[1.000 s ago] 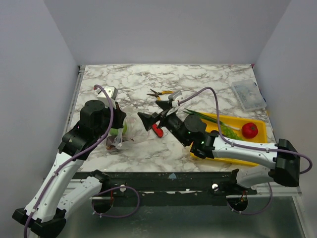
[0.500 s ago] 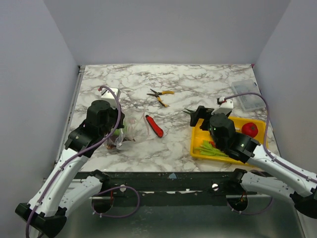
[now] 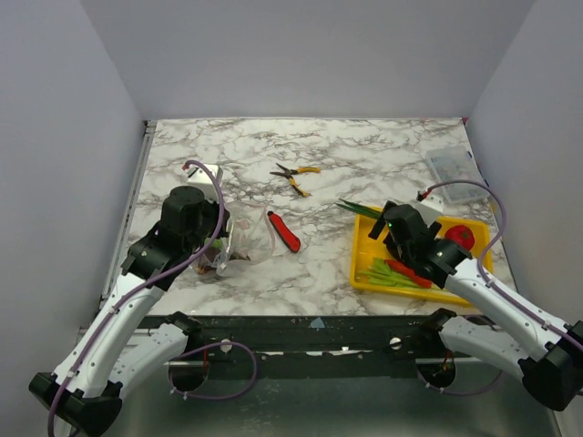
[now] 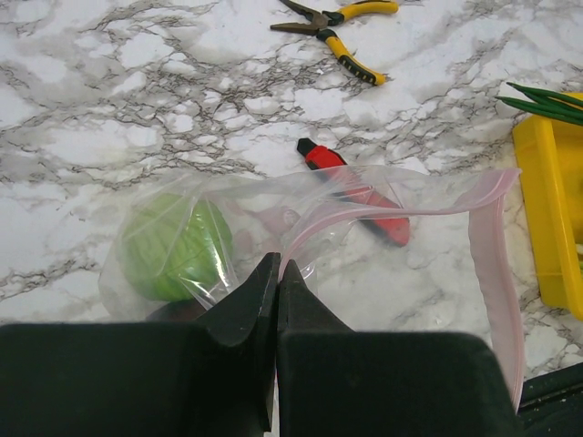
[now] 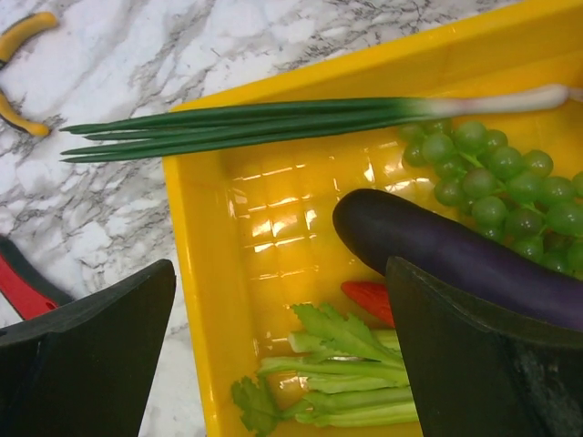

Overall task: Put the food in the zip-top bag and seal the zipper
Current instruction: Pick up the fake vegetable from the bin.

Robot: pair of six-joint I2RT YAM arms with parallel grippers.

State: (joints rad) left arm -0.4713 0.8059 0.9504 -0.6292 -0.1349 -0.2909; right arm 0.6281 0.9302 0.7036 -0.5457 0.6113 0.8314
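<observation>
I will next grab the aubergine (image 5: pixel 455 250) across its long sides with my right gripper. An end of the aubergine will stay free to go into the opening of the zip-top bag.
The clear zip-top bag (image 4: pixel 346 209) lies left of centre with the green cabbage (image 4: pixel 175 246) inside; it also shows in the top view (image 3: pixel 244 238). My left gripper (image 4: pixel 277 269) is shut on the bag's pinkish zipper (image 4: pixel 383 217) and holds the mouth up. My right gripper (image 5: pixel 278 309) is open above the yellow tray (image 5: pixel 196 241), over an aubergine (image 5: pixel 455 250), a red chilli (image 5: pixel 369 299), green celery-like stalks (image 5: pixel 346 364), grapes (image 5: pixel 483 173) and spring onions (image 5: pixel 273 120). A red tomato (image 3: pixel 458 236) sits at the tray's right end.
A red-handled knife (image 3: pixel 285 232) lies beside the bag. Yellow-handled pliers (image 3: pixel 296 175) lie further back. A small rigid clear box (image 3: pixel 453 173) stands at the back right. Walls close off the table's left, back and right sides.
My right arm has swung from the table's centre to the right, over the yellow tray. My left gripper has kept its hold on the bag.
</observation>
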